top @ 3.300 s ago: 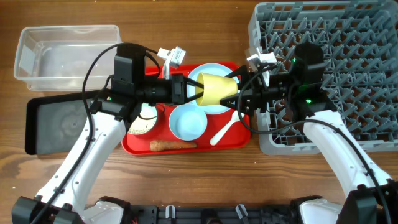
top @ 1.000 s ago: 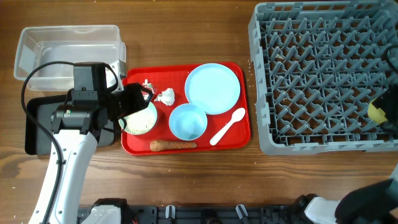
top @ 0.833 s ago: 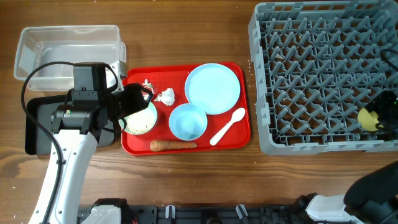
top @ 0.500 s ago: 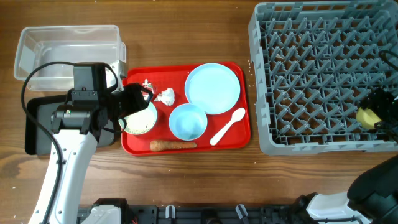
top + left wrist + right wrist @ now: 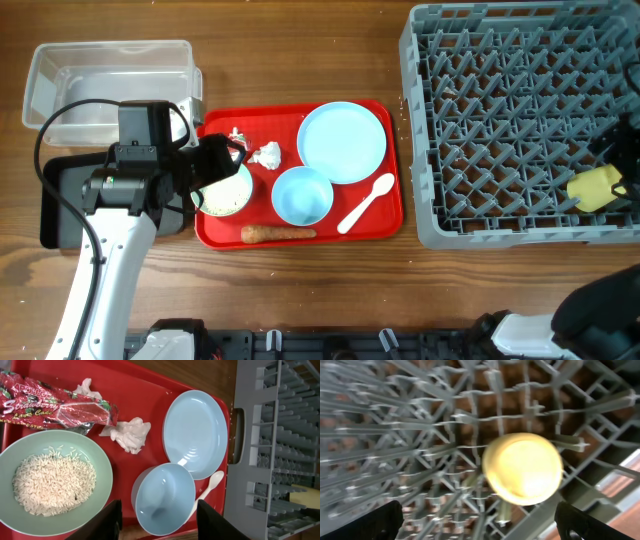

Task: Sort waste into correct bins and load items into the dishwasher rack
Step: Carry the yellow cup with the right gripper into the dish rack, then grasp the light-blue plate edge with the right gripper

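Note:
My right gripper pinches the blue plate (image 5: 343, 142) next by its rim facing the rack, which leaves the plate's opposite edge free to slot among the pegs.
The yellow cup (image 5: 595, 187) rests among the pegs at the right edge of the grey dishwasher rack (image 5: 500, 120); it also shows in the right wrist view (image 5: 522, 467). My right gripper (image 5: 480, 527) is open above it, holding nothing, and barely shows at the overhead frame edge (image 5: 627, 150). My left gripper (image 5: 162, 522) is open and empty over the red tray, near the green bowl of rice (image 5: 52, 480). The tray also holds the snack wrapper (image 5: 50, 407), paper ball (image 5: 129, 434), blue plate (image 5: 343, 142), blue bowl (image 5: 302, 195), white spoon (image 5: 366, 202) and carrot stick (image 5: 277, 234).
The clear tub (image 5: 110, 75) stands at the back left, with the black tray (image 5: 70, 200) in front of it, partly under my left arm. The red serving tray (image 5: 385, 225) lies between the bins and the rack.
My right gripper carried the yellow cup from above the tray to the rack's right edge and let it go. My left arm drew back left and has held still for the last second.

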Robot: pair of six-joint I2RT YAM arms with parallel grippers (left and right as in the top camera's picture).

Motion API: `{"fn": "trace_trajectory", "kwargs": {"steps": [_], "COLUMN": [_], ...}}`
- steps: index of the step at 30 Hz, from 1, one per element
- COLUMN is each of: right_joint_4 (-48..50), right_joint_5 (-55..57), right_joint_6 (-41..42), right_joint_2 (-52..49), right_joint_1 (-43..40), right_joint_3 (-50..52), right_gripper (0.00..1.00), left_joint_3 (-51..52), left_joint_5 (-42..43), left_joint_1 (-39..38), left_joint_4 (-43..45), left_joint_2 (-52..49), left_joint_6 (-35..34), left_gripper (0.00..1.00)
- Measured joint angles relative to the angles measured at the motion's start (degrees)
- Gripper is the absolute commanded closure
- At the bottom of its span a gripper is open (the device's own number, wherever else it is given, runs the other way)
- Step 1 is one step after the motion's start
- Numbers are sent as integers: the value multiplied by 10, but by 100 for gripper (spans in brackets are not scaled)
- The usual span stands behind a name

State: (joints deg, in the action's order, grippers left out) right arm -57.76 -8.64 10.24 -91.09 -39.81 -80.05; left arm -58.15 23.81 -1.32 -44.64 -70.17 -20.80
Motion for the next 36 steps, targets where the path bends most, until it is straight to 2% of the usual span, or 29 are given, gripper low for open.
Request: {"fn": "trace_trajectory", "kwargs": {"steps": [5, 9, 14, 16, 19, 23, 30, 34, 36], "right_joint_4": [-23, -59, -68, -64, -17, 61, 83, 75, 78], "right_joint_5": [-106, -146, -135, -104, -83, -75, -42, 0, 16], "right_joint_6": [-27, -69, -95, -95, -95, -79, 8, 70, 94], "right_joint_2": [24, 30, 44, 47, 47, 47, 27, -34, -61], "right_joint_1": [4, 71, 248, 356, 481, 584, 640, 640, 640], "right_joint_3": [0, -1, -1, -2, -2, -3, -3, -3, -3], "right_gripper": [0, 0, 0, 0, 0, 12, 18, 24, 30], "left_joint_3": [0, 0, 0, 0, 0, 0, 0, 0, 0], "left_joint_5": [0, 0, -2, -20, -46, -71, -90, -92, -92], "left_joint_1": [0, 0, 0, 0, 0, 0, 0, 0, 0], "left_joint_4": [0, 0, -9, -31, -48, -66, -77, -77, -78], "left_joint_2": [0, 0, 0, 0, 0, 0, 0, 0, 0], "left_joint_6": [2, 4, 4, 4, 4, 4, 4, 4, 4], "left_gripper": [41, 38, 35, 31, 25, 23, 23, 23, 23]}}
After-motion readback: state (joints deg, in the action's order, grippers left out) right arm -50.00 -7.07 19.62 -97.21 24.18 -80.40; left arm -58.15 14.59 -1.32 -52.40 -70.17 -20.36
